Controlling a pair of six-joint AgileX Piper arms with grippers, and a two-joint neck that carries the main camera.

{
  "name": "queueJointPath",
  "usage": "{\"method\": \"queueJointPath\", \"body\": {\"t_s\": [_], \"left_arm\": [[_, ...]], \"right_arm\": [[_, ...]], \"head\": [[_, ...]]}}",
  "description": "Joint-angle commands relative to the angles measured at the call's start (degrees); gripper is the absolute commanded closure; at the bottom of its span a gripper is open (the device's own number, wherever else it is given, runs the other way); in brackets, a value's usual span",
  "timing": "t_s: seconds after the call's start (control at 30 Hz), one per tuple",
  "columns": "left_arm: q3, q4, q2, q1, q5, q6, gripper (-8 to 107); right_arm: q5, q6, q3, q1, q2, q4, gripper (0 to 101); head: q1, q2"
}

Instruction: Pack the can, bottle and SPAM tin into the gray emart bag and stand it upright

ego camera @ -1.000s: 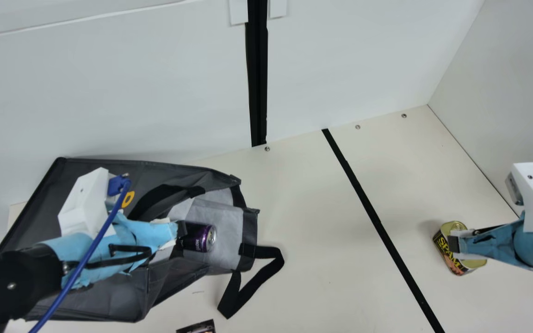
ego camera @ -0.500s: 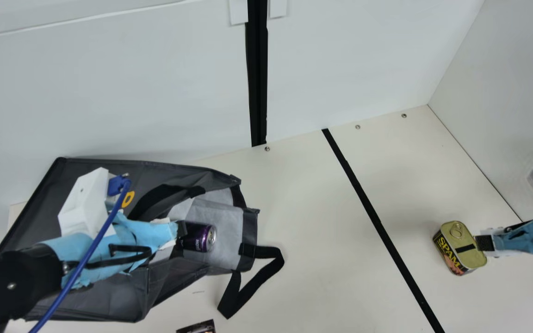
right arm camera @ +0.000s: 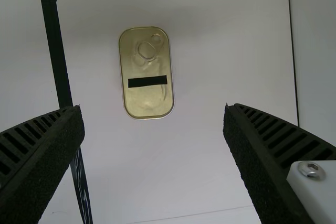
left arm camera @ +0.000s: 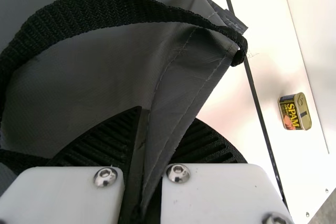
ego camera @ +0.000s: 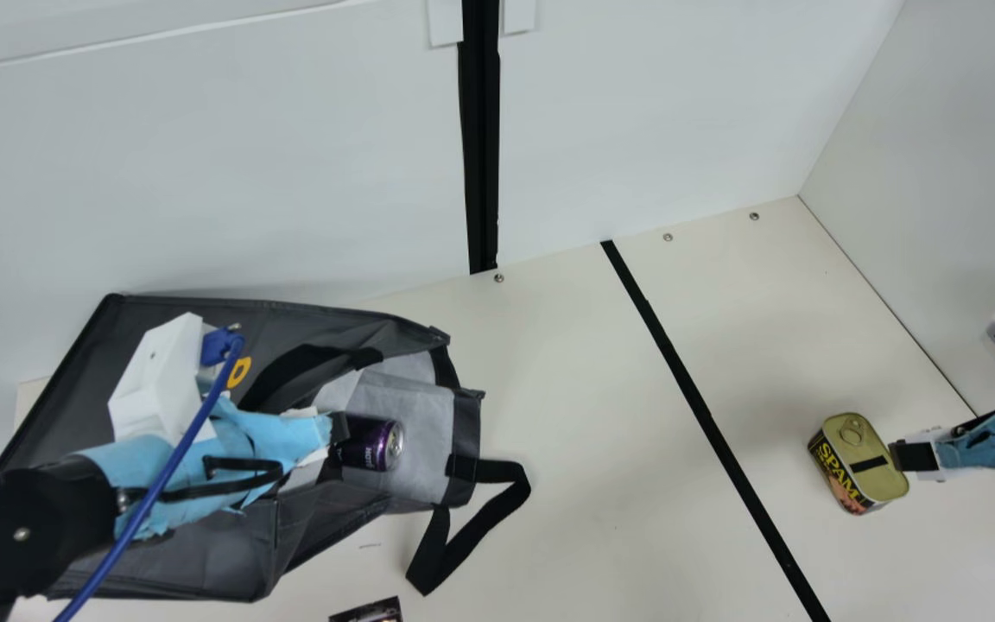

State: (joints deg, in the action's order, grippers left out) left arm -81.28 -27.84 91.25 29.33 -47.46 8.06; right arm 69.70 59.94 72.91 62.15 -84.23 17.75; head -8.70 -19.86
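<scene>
The SPAM tin needs to go into the gray bag, so next my right gripper needs to grab it by its long sides by the black strip [ego camera: 850,473] [right arm camera: 169,81].
The gray bag [ego camera: 195,553] lies on its side at the main view's left, mouth facing right, with the purple can [ego camera: 372,443] inside the opening. My left gripper [ego camera: 338,436] is at the mouth's edge; in the left wrist view the left gripper [left arm camera: 152,156] is shut on a fold of bag cloth. The SPAM tin [ego camera: 858,464] stands on the table at right, and my right gripper [ego camera: 912,455] is just right of it. In the right wrist view the right gripper [right arm camera: 153,124] is wide open, the tin [right arm camera: 147,95] beyond its fingers, untouched.
A black strap loop [ego camera: 472,527] extends from the bag mouth onto the table. A dark printed item [ego camera: 368,611] pokes in at the bottom edge. White walls [ego camera: 964,199] stand behind and at right; a black line [ego camera: 705,415] crosses the table.
My right gripper has drawn back to the right from over the SPAM tin, then shifted slightly. The left arm, bag and can have stayed still.
</scene>
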Motion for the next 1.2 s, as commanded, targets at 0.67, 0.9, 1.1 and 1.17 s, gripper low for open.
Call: {"method": "queueJointPath", "body": {"t_s": [0.67,0.9,1.1,1.17], "left_arm": [[0.0,0.0,0.0,0.0,0.0,0.0,107],[0.0,0.0,0.0,0.0,0.0,0.0,107],[0.0,0.0,0.0,0.0,0.0,0.0,107],[0.0,0.0,0.0,0.0,0.0,0.0,107]], "right_arm": [[-5.9,6.3,-4.7,-1.6,-7.9,2.2,6],[-8.8,5.9,-5.4,-3.6,-10.8,2.0,6],[-11.5,5.0,-6.0,-5.6,-13.4,1.6,6],[-12.4,4.7,-6.2,-6.3,-14.3,1.3,6]], "head": [[-1.3,-0.1],[-1.3,-0.1],[-1.3,-0.1],[-1.3,-0.1]]}}
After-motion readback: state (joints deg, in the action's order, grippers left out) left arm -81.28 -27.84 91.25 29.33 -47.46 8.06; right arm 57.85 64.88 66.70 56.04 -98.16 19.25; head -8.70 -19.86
